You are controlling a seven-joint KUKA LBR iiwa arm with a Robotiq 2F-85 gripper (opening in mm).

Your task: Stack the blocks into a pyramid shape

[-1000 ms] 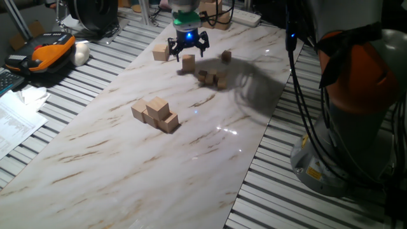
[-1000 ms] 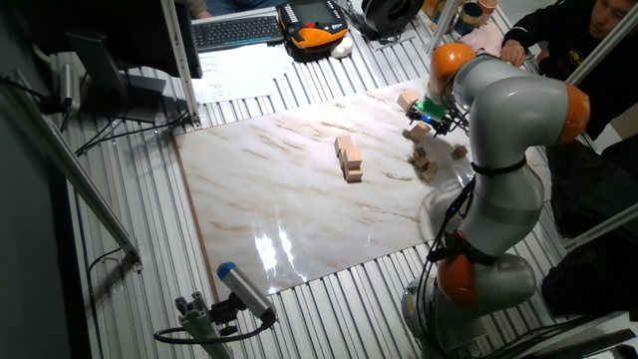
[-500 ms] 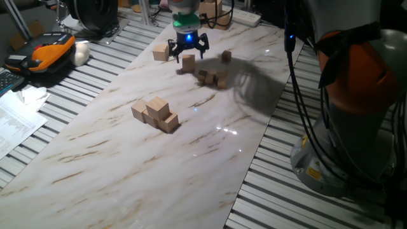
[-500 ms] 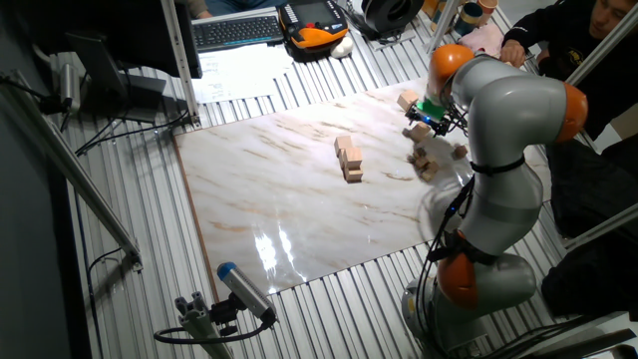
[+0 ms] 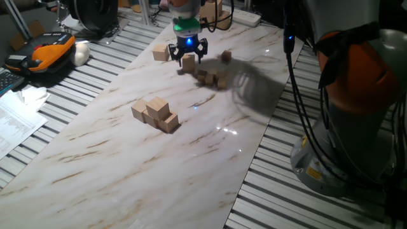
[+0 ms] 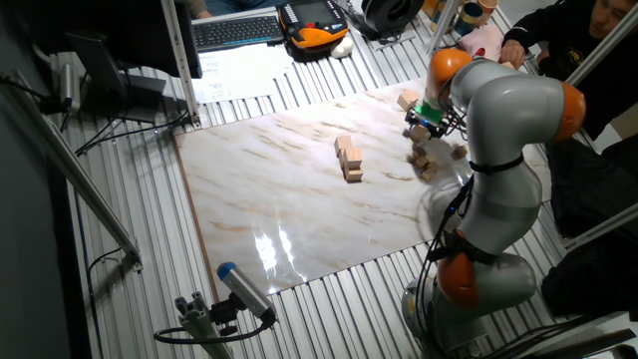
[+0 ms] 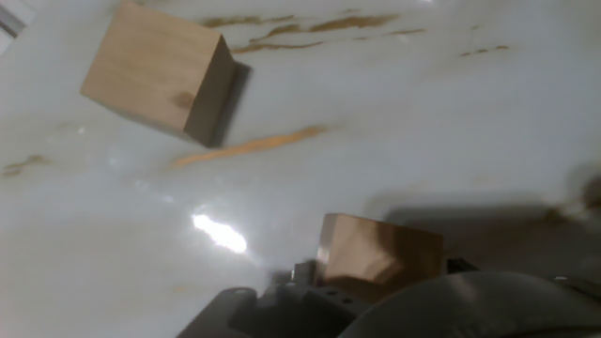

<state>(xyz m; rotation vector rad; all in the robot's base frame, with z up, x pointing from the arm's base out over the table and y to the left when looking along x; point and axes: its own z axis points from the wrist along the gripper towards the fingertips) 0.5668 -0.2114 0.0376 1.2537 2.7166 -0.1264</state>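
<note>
I will next grab the light-tan block by its opposite sides with my gripper, so that I can stack it onto the block cluster (image 5: 154,113).
My gripper (image 5: 187,53) hangs low over a loose tan block (image 5: 188,62) at the far end of the table, fingers open and straddling it. The hand view shows this block (image 7: 377,257) close at the bottom centre, with the fingers around it. To the left lies another loose block (image 5: 161,53) (image 7: 160,69) (image 6: 408,100). Nearer the middle stands a short row of blocks (image 5: 154,116) with one block (image 5: 158,105) on top; it shows in the other fixed view as a cluster (image 6: 349,160).
Much smaller tan cubes (image 5: 210,78) lie just right of the gripper, one more (image 5: 226,56) farther back. The robot's base (image 5: 356,95) stands at the right. An orange device (image 5: 48,51) and papers (image 5: 16,117) lie off the marble table (image 5: 127,172) at the left.
The gripper has come down toward the loose block, and its fingers have drawn in closer around it. The blocks have not moved.
</note>
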